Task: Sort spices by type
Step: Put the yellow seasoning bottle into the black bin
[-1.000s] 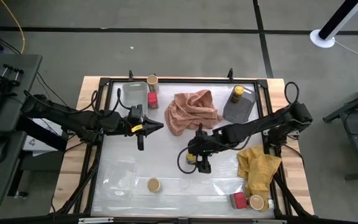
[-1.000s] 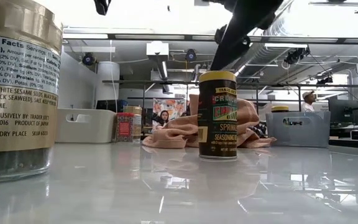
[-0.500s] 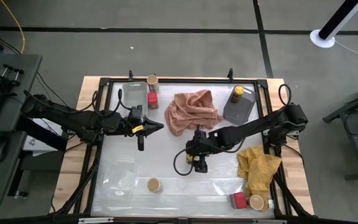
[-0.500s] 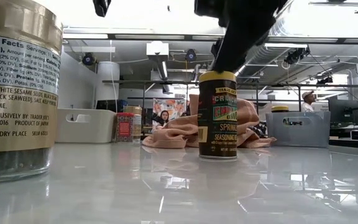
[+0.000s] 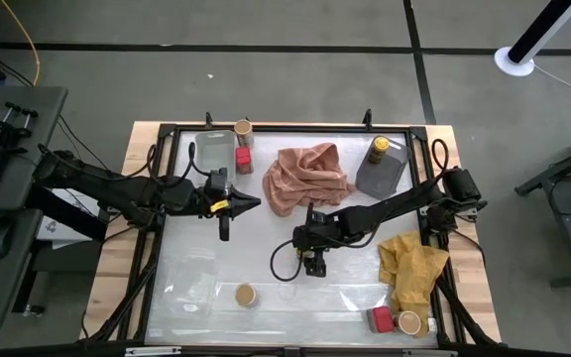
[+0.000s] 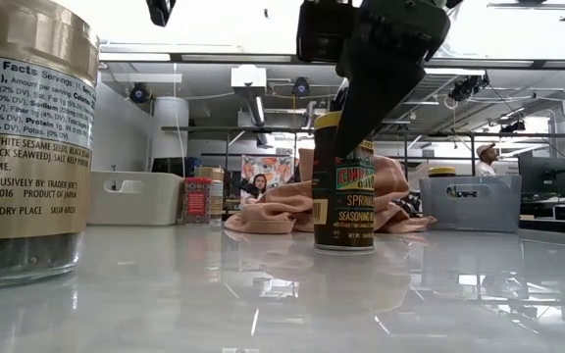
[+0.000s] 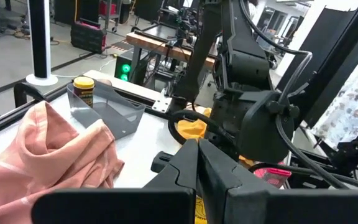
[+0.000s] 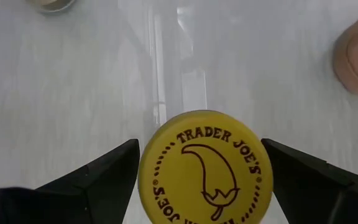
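My right gripper closes now, since in the right wrist view my fingers stand on either side of the yellow lid (image 8: pixel 205 177), ready to catch it.
A yellow-lidded spice jar (image 6: pixel 343 181) stands upright on the white table near its middle, and my right gripper (image 5: pixel 310 260) is right above it. In the right wrist view its lid (image 8: pixel 205 168) lies between the open fingers, one on each side. In the low view one finger (image 6: pixel 349 110) reaches down past the lid. My left gripper (image 5: pixel 242 203) is shut and holds nothing, left of the pink cloth (image 5: pixel 305 178). A second yellow-lidded jar (image 5: pixel 378 149) stands in the grey tray (image 5: pixel 385 178). A tan-lidded jar (image 5: pixel 243 129) and a red box (image 5: pixel 243 159) stand by the clear tray (image 5: pixel 214 151). My right gripper comes at the yellow-lidded jar from above, pointing down, with a finger (image 8: pixel 114 171) on either side of its lid end (image 8: pixel 166 155). The lid hides the fingertips, so I cannot tell whether they touch it. The jar stands upright on the table.
Another tan-lidded jar (image 5: pixel 246 294) stands near the near edge and fills the low view's left (image 6: pixel 27 137). A red box (image 5: pixel 382 319) and a tan-lidded jar (image 5: pixel 409 322) sit at the near right corner beside the yellow cloth (image 5: pixel 414 266). A clear tray (image 5: pixel 191 283) lies near left.
My right gripper has come down over the yellow-lidded jar, shifting slightly toward the table's left, until its fingers straddle the lid. The jar has stayed in place.
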Robot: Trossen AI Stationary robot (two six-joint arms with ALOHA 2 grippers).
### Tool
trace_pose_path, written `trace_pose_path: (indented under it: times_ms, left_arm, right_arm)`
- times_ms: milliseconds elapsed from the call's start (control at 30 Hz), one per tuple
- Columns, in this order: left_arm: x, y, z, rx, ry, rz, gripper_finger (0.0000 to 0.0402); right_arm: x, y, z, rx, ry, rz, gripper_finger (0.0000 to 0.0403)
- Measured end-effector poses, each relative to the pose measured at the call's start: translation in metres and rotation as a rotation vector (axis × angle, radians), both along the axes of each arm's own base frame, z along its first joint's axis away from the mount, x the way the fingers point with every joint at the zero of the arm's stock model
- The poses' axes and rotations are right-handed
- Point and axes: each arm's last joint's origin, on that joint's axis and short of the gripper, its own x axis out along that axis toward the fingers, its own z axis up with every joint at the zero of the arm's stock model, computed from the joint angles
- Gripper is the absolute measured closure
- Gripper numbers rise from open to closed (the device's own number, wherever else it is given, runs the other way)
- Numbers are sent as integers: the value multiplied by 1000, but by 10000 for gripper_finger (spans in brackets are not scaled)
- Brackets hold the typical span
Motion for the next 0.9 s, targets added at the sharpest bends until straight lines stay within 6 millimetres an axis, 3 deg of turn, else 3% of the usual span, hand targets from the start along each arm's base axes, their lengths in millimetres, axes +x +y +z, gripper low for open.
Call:
trace_pose_path:
  times_ms: [200,500,567,733,900]
  left_arm:
    - [0,0,0,0,0,0,401]
    - [0,0,0,1,2,0,401]
    - [0,0,0,2,3,0,401]
    - [0,0,-1,13,8,-1,401]
    - [0,1,-1,29,13,-1,402]
  right_arm:
    - [1,0,1,13,-12,-41,87]
    - [1,0,1,32,-9,-67,186]
    - [-1,0,4,50,-4,-58,190]
    - [-24,-7,37,10,-4,-77,190]
    - [-74,-28,86,-177,-8,-202,190]
